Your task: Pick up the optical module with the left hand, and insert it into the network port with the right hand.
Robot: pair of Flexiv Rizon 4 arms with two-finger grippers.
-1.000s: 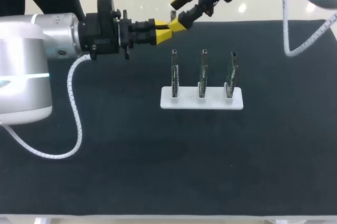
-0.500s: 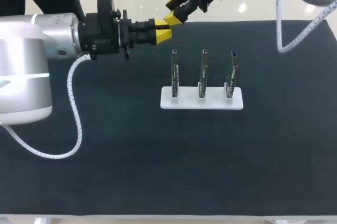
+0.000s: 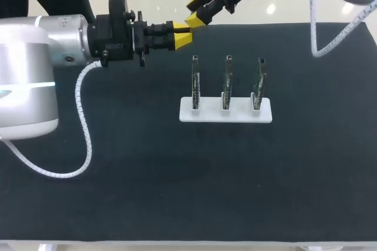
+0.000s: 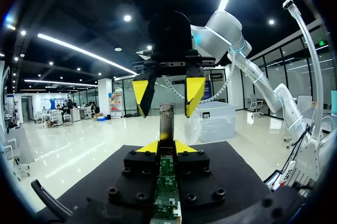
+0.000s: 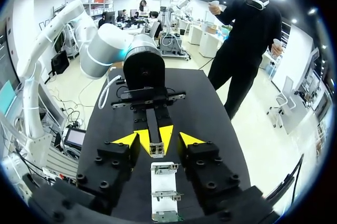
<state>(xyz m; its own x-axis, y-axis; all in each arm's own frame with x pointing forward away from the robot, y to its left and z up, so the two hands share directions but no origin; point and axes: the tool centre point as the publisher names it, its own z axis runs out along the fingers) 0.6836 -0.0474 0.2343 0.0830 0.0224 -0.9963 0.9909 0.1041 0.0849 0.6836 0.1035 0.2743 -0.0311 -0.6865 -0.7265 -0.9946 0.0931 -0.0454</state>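
The yellow fingers of my left gripper cover the back of the optical module, so next my right gripper needs to grab the module by its bare loose end (image 5: 156,150).
The optical module (image 4: 167,121) is a thin metal bar sticking straight out from my left gripper (image 4: 169,148), which is shut on its rear end. That gripper (image 3: 187,34) hangs level over the table's far edge. My right gripper (image 3: 196,20) comes in from the far right and faces the left one. Its yellow fingers (image 4: 194,92) straddle the module's free end with a gap on each side, so it is open. From the right wrist, the module's end face (image 5: 156,149) shows between my right gripper (image 5: 159,141) and the left gripper's yellow tips.
A white rack (image 3: 225,111) in the middle of the black mat (image 3: 118,162) holds three upright circuit boards with ports, below and to the right of both grippers. The same rack (image 5: 164,184) shows under my right gripper.
My right gripper has shifted a little toward the far edge and narrowed its fingers around the module's free end. The left arm and module have stayed still.
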